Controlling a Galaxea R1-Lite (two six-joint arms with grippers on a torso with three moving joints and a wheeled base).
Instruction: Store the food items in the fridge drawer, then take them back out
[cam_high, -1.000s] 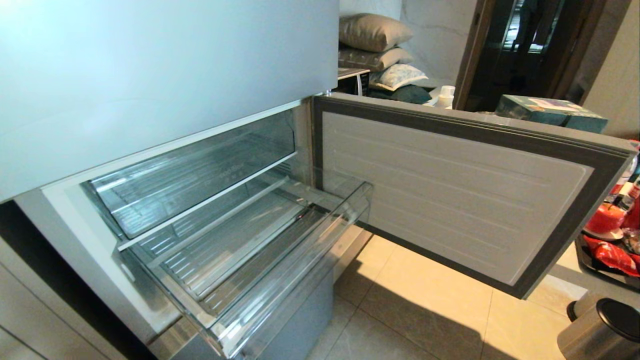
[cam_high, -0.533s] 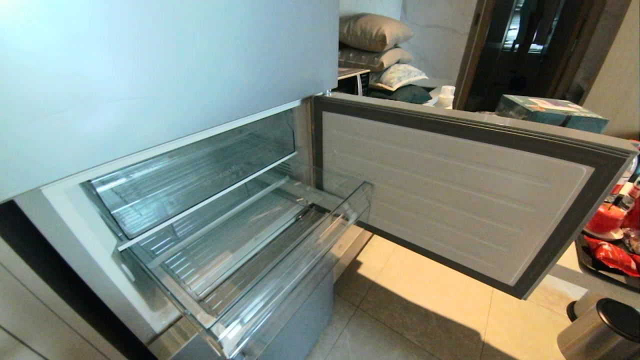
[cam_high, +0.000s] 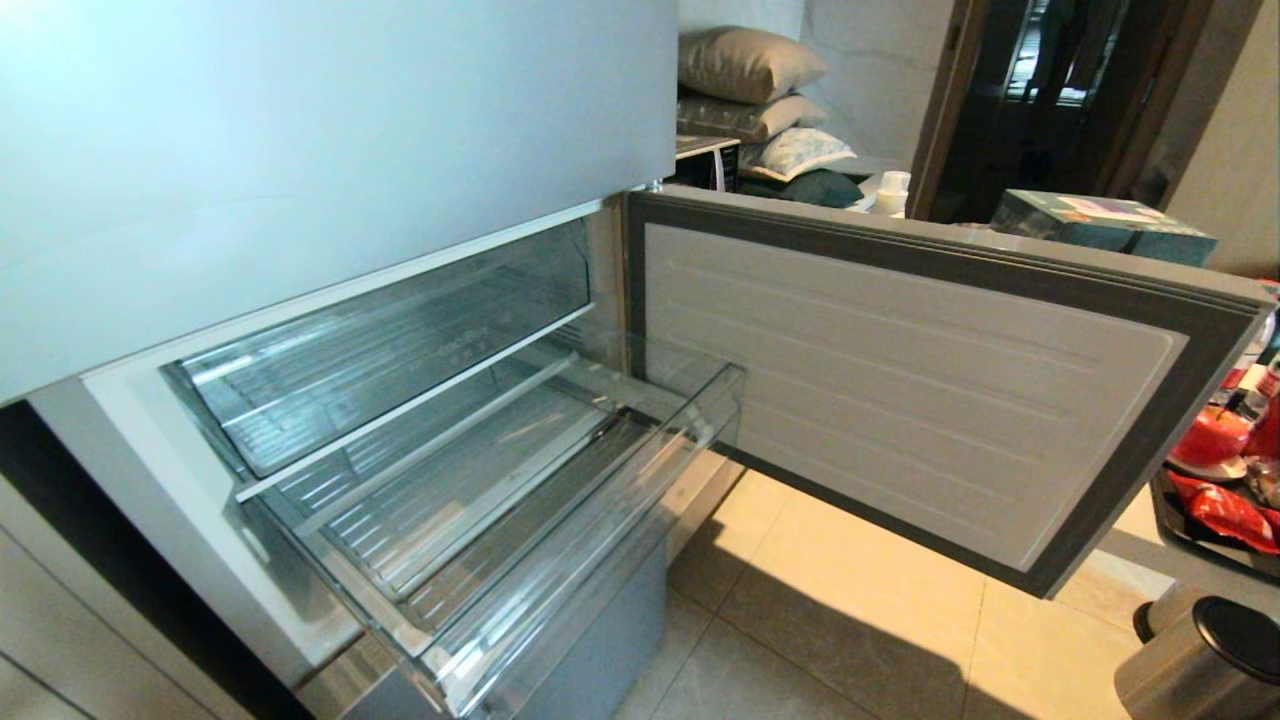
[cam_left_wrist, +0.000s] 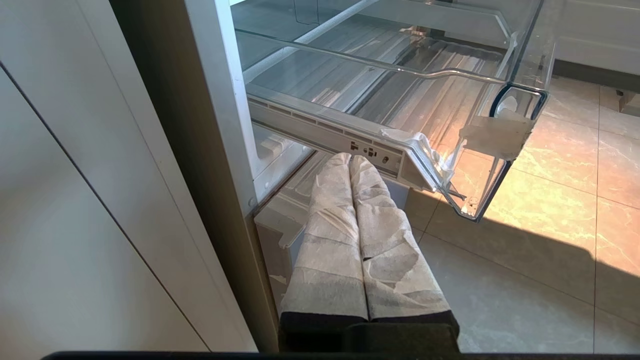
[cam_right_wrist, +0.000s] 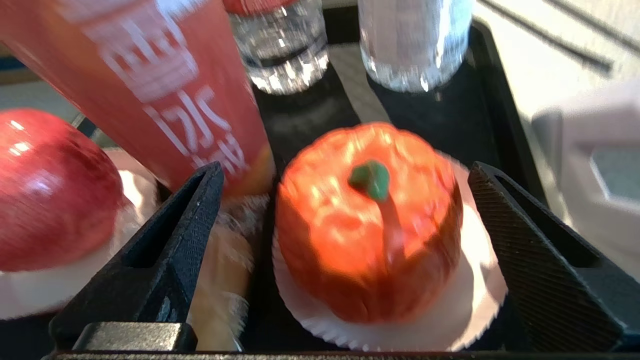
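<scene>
My right gripper's fingers sit on either side of the red-orange item, above the paper liner (cam_right_wrist: 480, 270) in the right wrist view. It is time to close now. Closing now would catch the item.
A round red-orange food item (cam_right_wrist: 350, 230) with a green stem sits on a white paper liner in a black tray (cam_right_wrist: 490, 90). My right gripper (cam_right_wrist: 347, 170) hangs open just above it, one black finger on each side, not touching it. In the head view the item (cam_high: 1210, 435) shows at the far right edge. The clear fridge drawer (cam_high: 600, 520) stands pulled out and holds nothing; its ribbed bottom (cam_left_wrist: 400, 95) also shows in the left wrist view. My left gripper (cam_left_wrist: 349, 159) is shut, parked low below the drawer's rail.
The open fridge door (cam_high: 900, 380) juts out between drawer and tray. A red apple (cam_right_wrist: 45, 190), an orange-red package (cam_right_wrist: 165, 85) and two water bottles (cam_right_wrist: 280, 45) crowd the tray. A lidded bin (cam_high: 1200, 660) stands on the floor. Another clear compartment (cam_high: 400, 340) sits above the drawer.
</scene>
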